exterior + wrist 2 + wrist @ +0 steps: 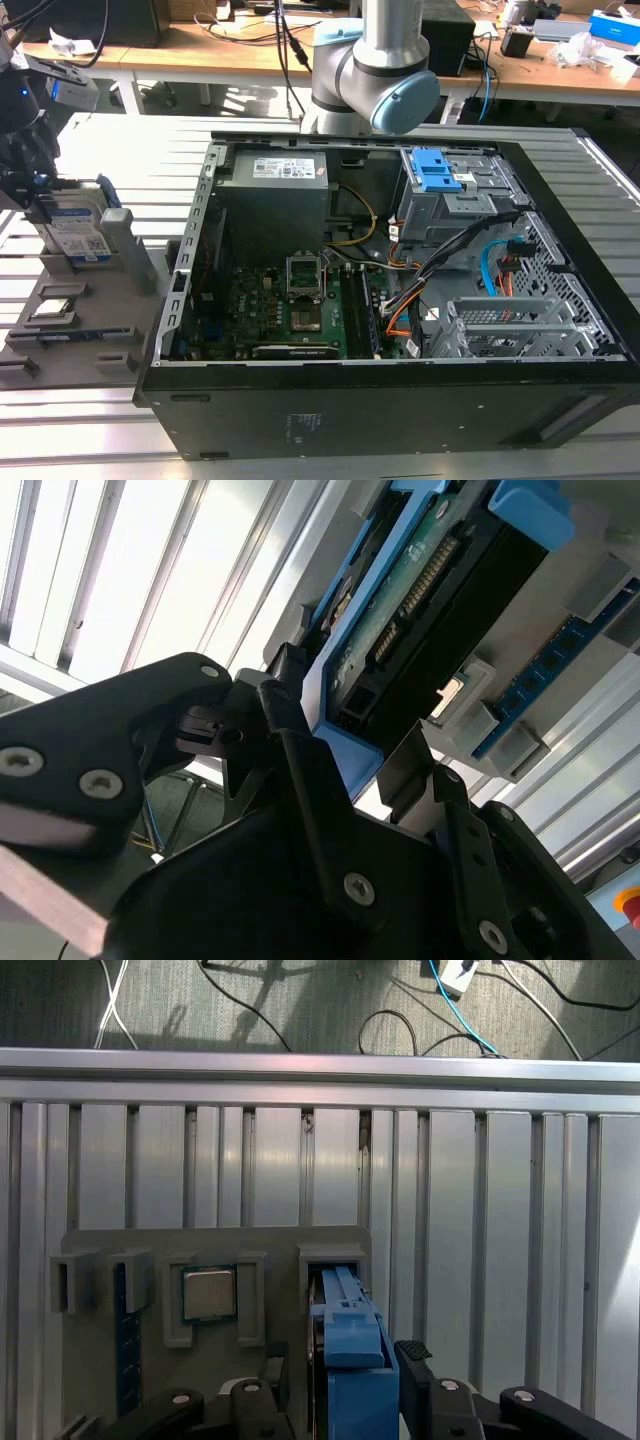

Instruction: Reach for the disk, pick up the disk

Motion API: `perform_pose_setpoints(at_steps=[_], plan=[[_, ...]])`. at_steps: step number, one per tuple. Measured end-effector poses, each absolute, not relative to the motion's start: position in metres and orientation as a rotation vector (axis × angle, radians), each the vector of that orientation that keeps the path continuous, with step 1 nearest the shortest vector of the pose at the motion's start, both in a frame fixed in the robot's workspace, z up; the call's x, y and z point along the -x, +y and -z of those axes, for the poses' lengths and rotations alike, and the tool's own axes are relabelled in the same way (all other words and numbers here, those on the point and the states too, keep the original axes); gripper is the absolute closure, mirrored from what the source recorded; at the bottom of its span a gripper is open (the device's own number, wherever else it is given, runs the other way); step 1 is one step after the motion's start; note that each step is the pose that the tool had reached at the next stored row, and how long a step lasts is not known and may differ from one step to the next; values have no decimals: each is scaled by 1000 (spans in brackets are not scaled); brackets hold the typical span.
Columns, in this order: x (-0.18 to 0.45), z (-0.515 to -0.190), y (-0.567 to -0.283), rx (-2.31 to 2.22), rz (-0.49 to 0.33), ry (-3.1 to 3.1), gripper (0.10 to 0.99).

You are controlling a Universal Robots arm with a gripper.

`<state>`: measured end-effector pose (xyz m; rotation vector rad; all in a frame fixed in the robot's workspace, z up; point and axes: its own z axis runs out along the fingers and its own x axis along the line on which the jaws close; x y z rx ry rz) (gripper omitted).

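The robot's gripper should close, because the robot's fingers are beside both sides of the disk (318,1370) with its blue bracket (358,1360). Closing now would hold the disk.
The disk (75,235) stands on edge in a slot of the grey holder (85,320) at the exterior view's left, its white-and-blue label facing out. My gripper (35,195) comes down on it from above. In the second wrist view the two black fingers (290,715) stand open on either side of the disk (420,610), one by its blue bracket and the other by its dark side. In the first wrist view the blue bracket edge of the disk (352,1360) sits between my gripper's (345,1365) fingers, over the holder's slot.
The grey holder (270,1245) also carries a processor chip (208,1293) and a blue memory strip (122,1345). An open black computer case (400,300) lies to the exterior view's right, with the arm's base (375,70) behind it. Slatted metal table (480,1240) all round.
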<state>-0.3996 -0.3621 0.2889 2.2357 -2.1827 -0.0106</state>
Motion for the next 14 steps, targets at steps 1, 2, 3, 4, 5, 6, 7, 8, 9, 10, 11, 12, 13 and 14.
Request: perform_pose_setpoints(at_steps=[1,2,3,4,5,6,7,8,9,10,11,12,13,14], plan=[[400,-289,-362,-2236,11,-2183,545],[400,-289,-362,-2236,11,-2183,557],[400,-289,-362,-2236,11,-2183,624],[400,-289,-362,-2236,10,-2183,624],[400,-289,-362,-2236,10,-2183,722],[400,-289,-362,-2236,10,-2183,722],[400,-289,-362,-2236,11,-2183,722],[400,-289,-362,-2236,11,-2183,722],[400,-289,-362,-2236,11,-2183,722],[400,-289,-362,-2236,11,-2183,722],[400,-289,-362,-2236,11,-2183,722],[400,-289,-362,-2236,11,-2183,722],[400,-288,-362,-2236,10,-2183,722],[400,-288,-362,-2236,11,-2183,722]])
